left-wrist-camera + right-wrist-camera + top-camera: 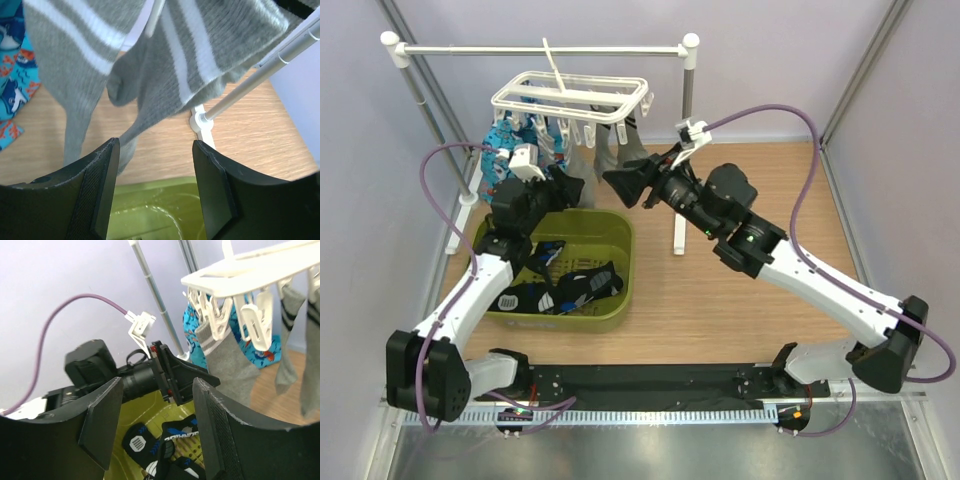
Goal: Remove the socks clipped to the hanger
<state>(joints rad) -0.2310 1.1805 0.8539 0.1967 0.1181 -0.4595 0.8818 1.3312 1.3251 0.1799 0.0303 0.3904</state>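
The grey sock's lower end (587, 193) (127, 149) reaches only one finger, so my left gripper isn't ready to close on the sock yet and should first line up with it.
The white grid hanger (575, 95) hangs from the rail, with grey socks (585, 155), a blue patterned sock (505, 140) and darker socks (630, 140) clipped under it. My left gripper (570, 190) is open and empty just below the grey socks (150, 60). My right gripper (625, 183) is open and empty to their right, facing the left gripper. In the right wrist view the hanger (250, 275) and a clipped grey sock (230, 365) sit up right of my right gripper (157, 410). My left gripper (156, 165) has nothing between its jaws.
A green basket (590, 235) under the left arm holds black socks with white and blue marks (570, 285). The white rail stand (540, 47) has an upright (682, 150) right behind the right gripper. Its foot (200, 122) rests on the wooden table.
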